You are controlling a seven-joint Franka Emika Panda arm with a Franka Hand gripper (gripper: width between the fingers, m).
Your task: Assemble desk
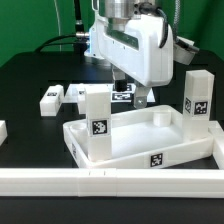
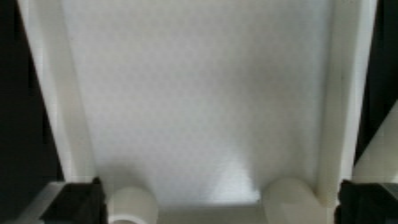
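Note:
I should next grab the desk top with my gripper by its raised rim [image 1: 142, 154] [image 2: 345, 90], so that it is ready for its remaining legs.
The desk top [image 1: 140, 145], a white tray with a raised rim and square tags, lies in the front middle of the exterior view. One white leg [image 1: 97, 122] stands upright at its left corner, and another [image 1: 197, 98] stands at its right end. Two more legs [image 1: 50, 100] [image 1: 76, 93] lie on the black table at the left. My gripper [image 1: 126, 88] hangs low just behind the tray's far rim. In the wrist view its black fingertips [image 2: 128, 203] stand apart, and my gripper [image 2: 210, 203] is open over a white flat surface with raised edges [image 2: 199, 90]. Nothing is held.
A long white border rail [image 1: 100, 182] runs along the table's front. A tagged white piece [image 1: 122, 97] lies under the gripper behind the tray, partly hidden by the arm. A green backdrop and cables are behind.

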